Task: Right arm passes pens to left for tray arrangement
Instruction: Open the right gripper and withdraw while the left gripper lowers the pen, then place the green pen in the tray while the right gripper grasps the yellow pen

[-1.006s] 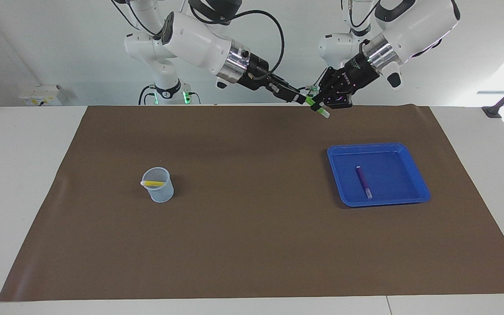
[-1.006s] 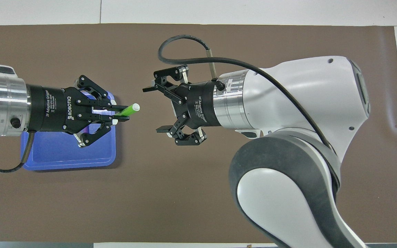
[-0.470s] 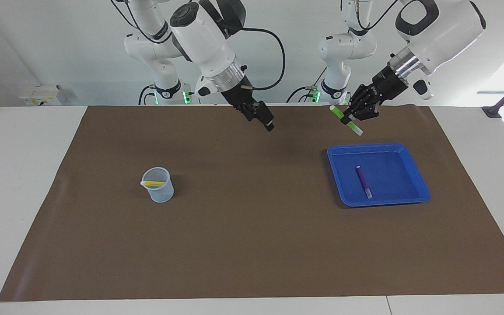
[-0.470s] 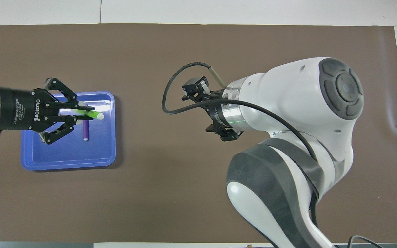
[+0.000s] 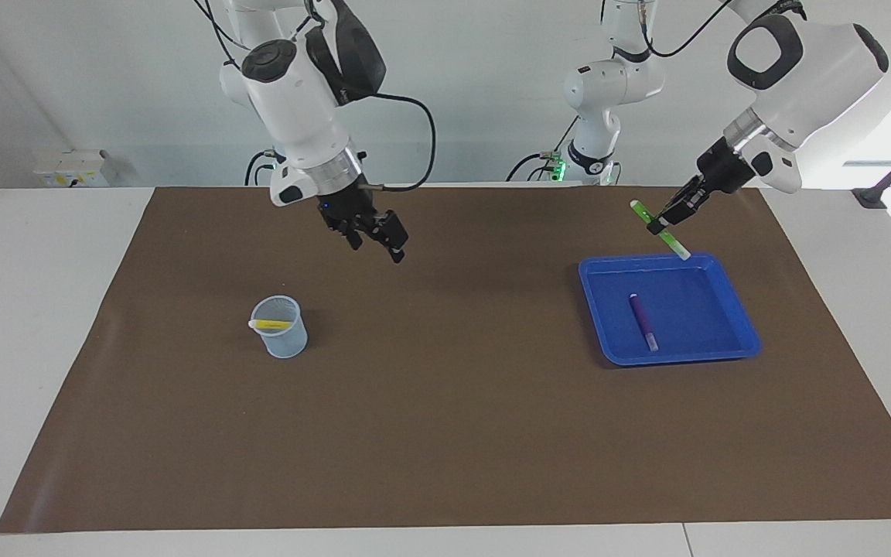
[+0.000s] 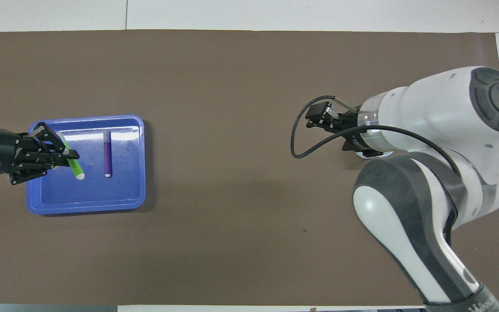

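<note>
My right gripper grabs the yellow pen's pale end next, to pass the pen to my left gripper for the tray (image 6: 85,206).
My left gripper (image 5: 660,227) is shut on the green pen (image 5: 670,240) and holds it tilted, pale end down, in the air over the middle of the blue tray. In the overhead view the left gripper (image 6: 71,156) and the green pen (image 6: 76,168) are over the tray (image 6: 85,206). The purple pen (image 5: 643,320) lies flat in the tray, also in the overhead view (image 6: 107,154). The yellow pen (image 5: 271,324) rests across the mesh cup. My right gripper (image 5: 377,246) is open and empty, in the air over the mat near the cup.
The small pale-blue mesh cup (image 5: 283,336) stands on the brown mat (image 5: 445,433) toward the right arm's end; the right arm hides it in the overhead view. Two smaller white arms (image 5: 600,85) with green lights stand at the robots' end.
The left gripper has carried the green pen from the middle of the table to over the tray. The empty right gripper has swung away toward the cup.
</note>
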